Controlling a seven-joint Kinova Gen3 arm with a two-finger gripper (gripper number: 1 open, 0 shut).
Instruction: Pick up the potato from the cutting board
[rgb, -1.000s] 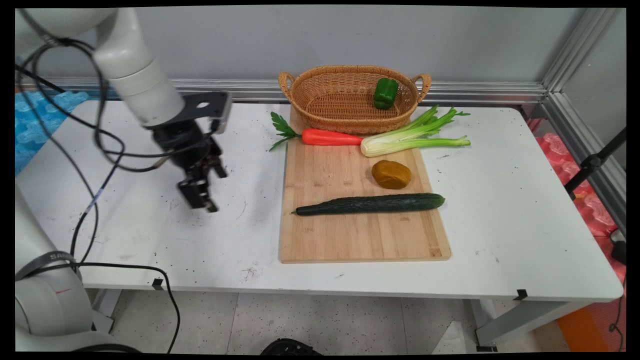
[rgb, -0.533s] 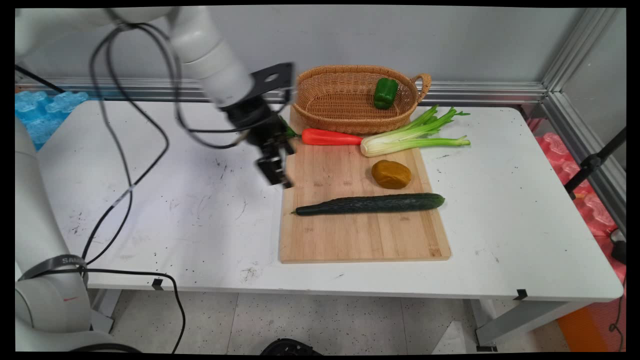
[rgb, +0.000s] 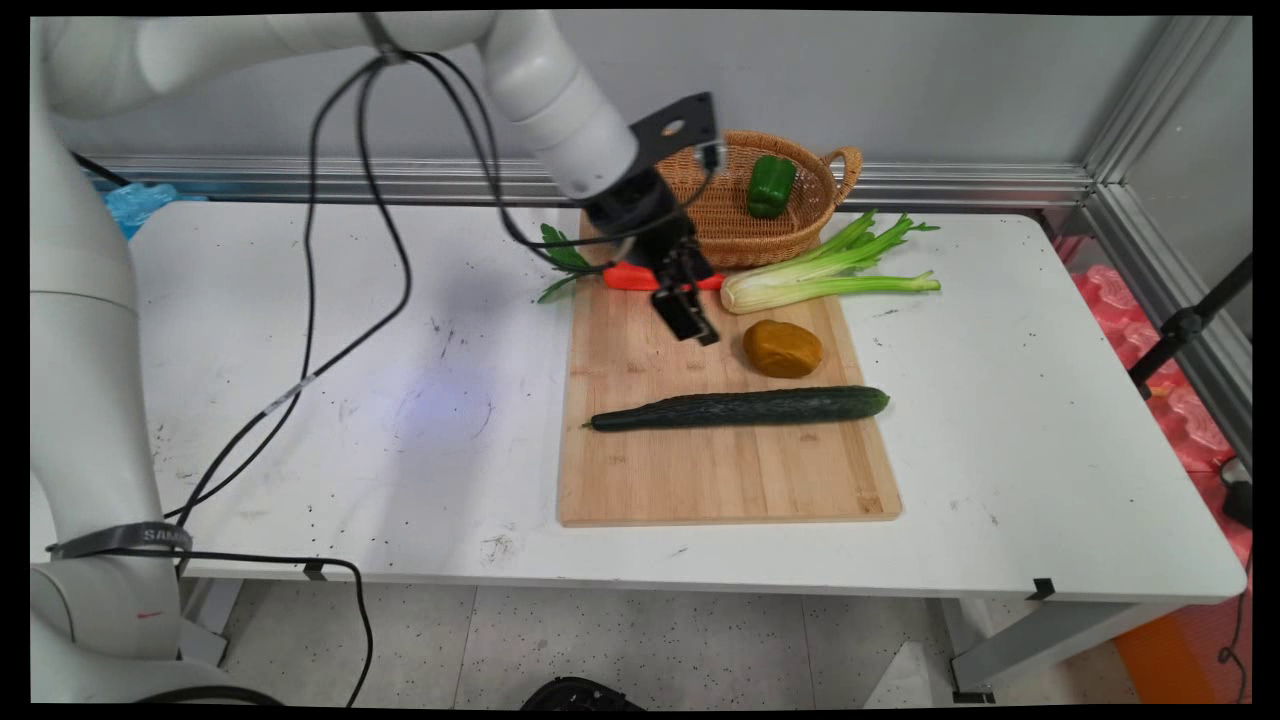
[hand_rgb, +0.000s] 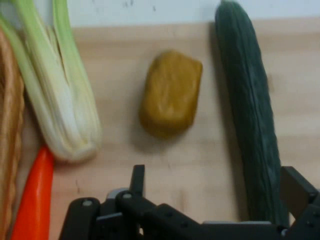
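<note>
The gripper will next take the yellow-brown potato off the wooden cutting board (rgb: 720, 470), so it will grab the potato by its long sides around the middle.
My black gripper (rgb: 695, 328) hangs open over the far part of a wooden cutting board (rgb: 720, 470), with nothing between its fingers. It partly covers an orange carrot (rgb: 625, 275) at the board's far edge. Nearest to it is a brown potato (rgb: 782, 349), just to the right. A long dark cucumber (rgb: 740, 408) lies across the board in front of the potato. In the hand view the gripper (hand_rgb: 215, 175) points at the board (hand_rgb: 125, 40), with the potato (hand_rgb: 171, 92) ahead, the cucumber (hand_rgb: 247, 110) at right, and celery (hand_rgb: 60, 110) and the carrot (hand_rgb: 32, 200) at left.
A wicker basket (rgb: 745, 225) holding a green pepper (rgb: 772, 185) stands on the board's far end, with celery (rgb: 820, 275) lying in front of it. The basket's edge (hand_rgb: 7, 125) shows at the hand view's left. Black cables (rgb: 340, 250) hang over the table's left half. A metal rail runs along the wall.
The arm has swung right, from above the table's left half to over the far part of the board. Nothing on the table has moved.
</note>
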